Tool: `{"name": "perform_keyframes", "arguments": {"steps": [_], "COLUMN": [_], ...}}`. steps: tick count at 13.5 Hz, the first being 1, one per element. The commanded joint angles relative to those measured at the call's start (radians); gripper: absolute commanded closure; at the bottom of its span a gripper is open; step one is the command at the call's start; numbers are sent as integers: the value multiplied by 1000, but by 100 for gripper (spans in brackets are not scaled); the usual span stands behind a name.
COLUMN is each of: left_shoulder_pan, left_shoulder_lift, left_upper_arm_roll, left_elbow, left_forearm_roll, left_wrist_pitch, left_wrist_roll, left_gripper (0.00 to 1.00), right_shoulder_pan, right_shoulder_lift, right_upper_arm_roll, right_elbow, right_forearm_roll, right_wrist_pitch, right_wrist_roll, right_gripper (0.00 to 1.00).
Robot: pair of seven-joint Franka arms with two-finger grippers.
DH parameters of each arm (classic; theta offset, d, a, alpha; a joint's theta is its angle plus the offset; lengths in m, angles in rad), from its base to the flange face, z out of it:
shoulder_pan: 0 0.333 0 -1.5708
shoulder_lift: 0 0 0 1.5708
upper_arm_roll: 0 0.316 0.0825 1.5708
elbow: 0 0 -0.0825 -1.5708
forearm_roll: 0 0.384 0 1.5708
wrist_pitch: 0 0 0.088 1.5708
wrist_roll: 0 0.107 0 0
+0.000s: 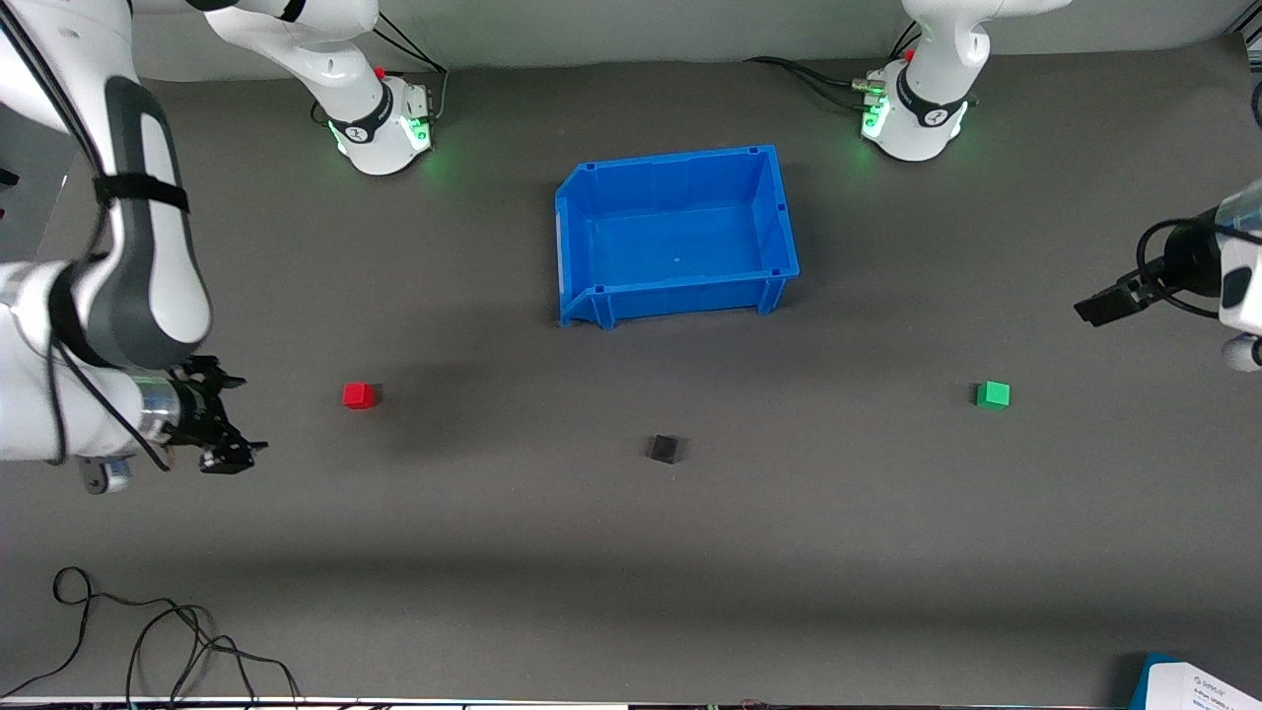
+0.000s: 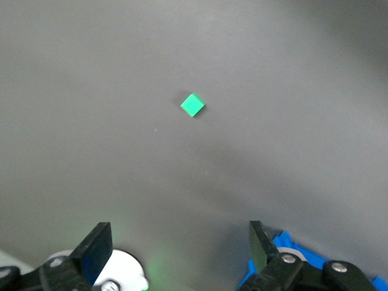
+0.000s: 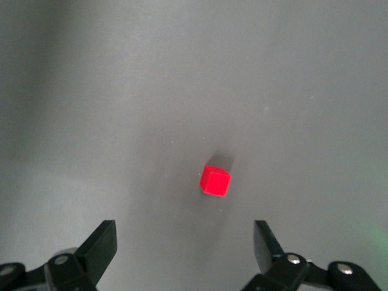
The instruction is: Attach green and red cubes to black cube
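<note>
I need to attach the red cube (image 1: 359,395) to the black cube (image 1: 666,449), so next I should grab the red cube by its opposite sides with my right gripper.
The red cube (image 1: 359,395) lies toward the right arm's end of the table; in the right wrist view the red cube (image 3: 215,180) is ahead of my open right gripper (image 3: 185,242). That right gripper (image 1: 242,414) hovers beside the cube with nothing in it. The black cube (image 1: 666,449) sits mid-table, nearer the front camera than the blue bin. The green cube (image 1: 993,394) lies toward the left arm's end. My left gripper (image 1: 1114,301) hangs above the table close to that end. It (image 2: 180,242) is open and empty, with the green cube (image 2: 193,105) well ahead of it.
An empty blue bin (image 1: 670,158) stands between the two arm bases and the cubes. Loose cables (image 1: 148,641) lie at the table's front edge toward the right arm's end. A blue-edged sheet (image 1: 1193,685) sits at the front corner toward the left arm's end.
</note>
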Motion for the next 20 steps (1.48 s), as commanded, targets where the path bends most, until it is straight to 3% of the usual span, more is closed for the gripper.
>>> {"name": "perform_keyframes", "arguments": {"steps": [1, 4, 8, 10, 14, 20], "left_shoulder_pan": [40, 97, 174, 174, 166, 146], "left_shoulder_lift": [40, 67, 59, 86, 137, 260], "left_upper_arm_roll": [-3, -3, -3, -3, -1, -1], "left_elbow": [-6, -47, -257, -311, -446, -490], "left_forearm_roll": [0, -15, -37, -37, -34, -12], "left_wrist_pitch": [10, 89, 358, 462, 681, 866], "left_wrist_roll": [-162, -363, -501, -590, -640, -689], "left_gripper": [0, 0, 0, 0, 0, 0], "right_shoulder_pan": [14, 12, 15, 23, 23, 26], "right_shoulder_lift": [-77, -148, -105, -72, -49, 10], "right_upper_arm_roll": [-6, -11, -9, -9, -9, -8], "right_elbow": [-209, -405, -551, -553, -562, -553], "right_forearm_roll": [34, 35, 81, 129, 132, 135], "right_wrist_pitch": [155, 308, 544, 560, 562, 599], "right_wrist_roll": [60, 60, 65, 70, 70, 70], "right_gripper": [0, 0, 0, 0, 2, 5]}}
